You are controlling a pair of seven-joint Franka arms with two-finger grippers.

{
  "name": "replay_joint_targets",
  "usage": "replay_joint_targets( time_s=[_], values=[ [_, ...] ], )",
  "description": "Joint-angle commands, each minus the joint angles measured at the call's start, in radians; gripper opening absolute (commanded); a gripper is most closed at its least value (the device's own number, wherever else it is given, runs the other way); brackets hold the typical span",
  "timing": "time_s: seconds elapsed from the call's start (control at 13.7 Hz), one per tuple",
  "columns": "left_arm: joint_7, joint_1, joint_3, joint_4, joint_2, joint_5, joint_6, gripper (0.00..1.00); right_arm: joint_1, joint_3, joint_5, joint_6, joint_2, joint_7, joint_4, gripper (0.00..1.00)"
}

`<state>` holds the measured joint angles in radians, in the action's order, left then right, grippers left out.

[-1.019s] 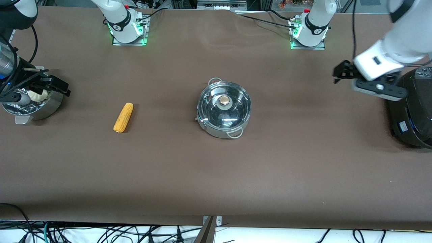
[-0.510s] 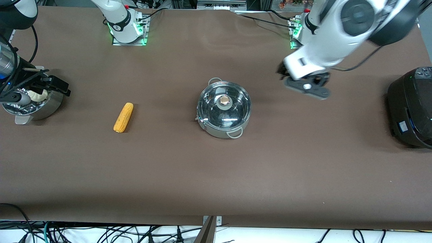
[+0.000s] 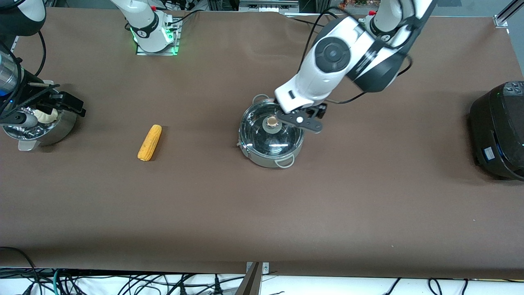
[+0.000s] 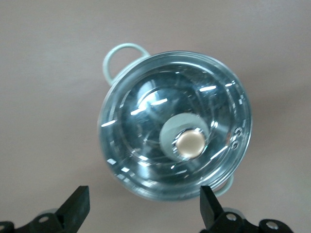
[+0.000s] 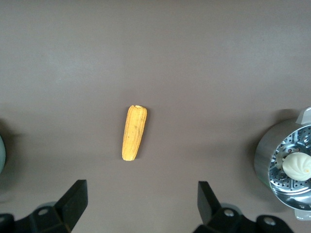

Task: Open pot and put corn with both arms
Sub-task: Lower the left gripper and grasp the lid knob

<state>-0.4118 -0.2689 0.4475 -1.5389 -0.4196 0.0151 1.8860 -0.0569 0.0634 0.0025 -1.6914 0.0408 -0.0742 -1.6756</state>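
The glass lid needs to be grabbed next by its brass knob (image 3: pixel 272 121) with my left gripper, so that I can open the pot for the corn (image 3: pixel 150 142).
The shiny steel pot (image 3: pixel 262 153) stands mid-table with its glass lid (image 3: pixel 266 139) and brass knob (image 3: pixel 272 121) on it. My left gripper (image 3: pixel 301 119) hangs open over the pot's rim, up in the air, touching nothing. In the left wrist view the pot (image 4: pixel 146 126) and knob (image 4: pixel 190 144) lie just past the open gripper (image 4: pixel 143 204). The corn (image 3: pixel 150 142) lies on the table toward the right arm's end. My right gripper (image 3: pixel 67 104) waits open and empty beside the steamer bowl; its wrist view shows the corn (image 5: pixel 133 132) past the gripper (image 5: pixel 141 194).
A perforated steel steamer bowl (image 3: pixel 61 127) with a white bun (image 5: pixel 297 165) stands at the right arm's end. A big black rice cooker (image 3: pixel 499 131) stands at the left arm's end. The brown table (image 3: pixel 262 213) is bare nearer the front camera.
My left arm has swung from beside the rice cooker across the table to over the pot. The right arm, corn and pot have not moved.
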Motion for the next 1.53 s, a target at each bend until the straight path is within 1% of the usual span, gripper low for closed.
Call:
replay_joint_targets(
  time_s=[0.0, 0.29, 0.44, 0.66, 0.73, 0.8, 0.95, 1.09, 1.17, 1.24, 1.31, 1.38, 1.46],
  values=[
    [-0.076, -0.052, -0.007, 0.048, -0.073, -0.02, 0.059, 1.0, -0.008, 0.01, -0.013, 0.012, -0.012, -0.013, -0.004, 1.0],
    [-0.188, -0.116, -0.006, 0.048, -0.151, -0.15, 0.123, 1.0, -0.006, 0.01, -0.013, 0.01, -0.01, -0.013, -0.006, 1.0],
    [-0.208, -0.131, -0.007, 0.046, -0.166, -0.171, 0.162, 1.0, -0.006, 0.009, -0.013, 0.012, -0.01, -0.015, -0.006, 1.0],
    [-0.208, -0.131, -0.01, 0.045, -0.185, -0.173, 0.197, 0.99, -0.006, 0.009, -0.013, 0.012, -0.01, -0.015, -0.006, 1.0],
    [-0.206, -0.13, -0.01, 0.045, -0.185, -0.176, 0.197, 0.95, -0.008, 0.009, -0.013, 0.012, -0.01, -0.013, -0.006, 1.0],
    [-0.203, -0.128, -0.01, 0.045, -0.182, -0.178, 0.197, 0.93, -0.008, 0.009, -0.013, 0.012, -0.012, -0.013, -0.006, 1.0],
    [-0.202, -0.128, -0.009, 0.042, -0.179, -0.223, 0.186, 0.9, -0.008, 0.009, -0.013, 0.012, -0.012, -0.013, -0.006, 1.0],
    [-0.202, -0.131, -0.009, 0.037, -0.177, -0.227, 0.177, 0.81, -0.008, 0.009, -0.013, 0.012, -0.012, -0.013, -0.006, 1.0],
    [-0.2, -0.131, -0.01, 0.037, -0.176, -0.227, 0.164, 0.74, -0.008, 0.009, -0.013, 0.012, -0.012, -0.013, -0.006, 1.0],
    [-0.199, -0.13, -0.009, 0.039, -0.174, -0.227, 0.156, 0.73, -0.008, 0.009, -0.013, 0.012, -0.012, -0.013, -0.006, 1.0],
    [-0.197, -0.131, -0.009, 0.037, -0.174, -0.228, 0.147, 0.68, -0.008, 0.009, -0.013, 0.012, -0.012, -0.013, -0.006, 1.0],
    [-0.199, -0.133, -0.009, 0.037, -0.174, -0.228, 0.142, 0.61, -0.008, 0.009, -0.013, 0.012, -0.01, -0.013, -0.006, 1.0],
    [-0.197, -0.133, -0.009, 0.039, -0.174, -0.228, 0.136, 0.57, -0.008, 0.009, -0.013, 0.012, -0.012, -0.013, -0.007, 1.0]
  ],
)
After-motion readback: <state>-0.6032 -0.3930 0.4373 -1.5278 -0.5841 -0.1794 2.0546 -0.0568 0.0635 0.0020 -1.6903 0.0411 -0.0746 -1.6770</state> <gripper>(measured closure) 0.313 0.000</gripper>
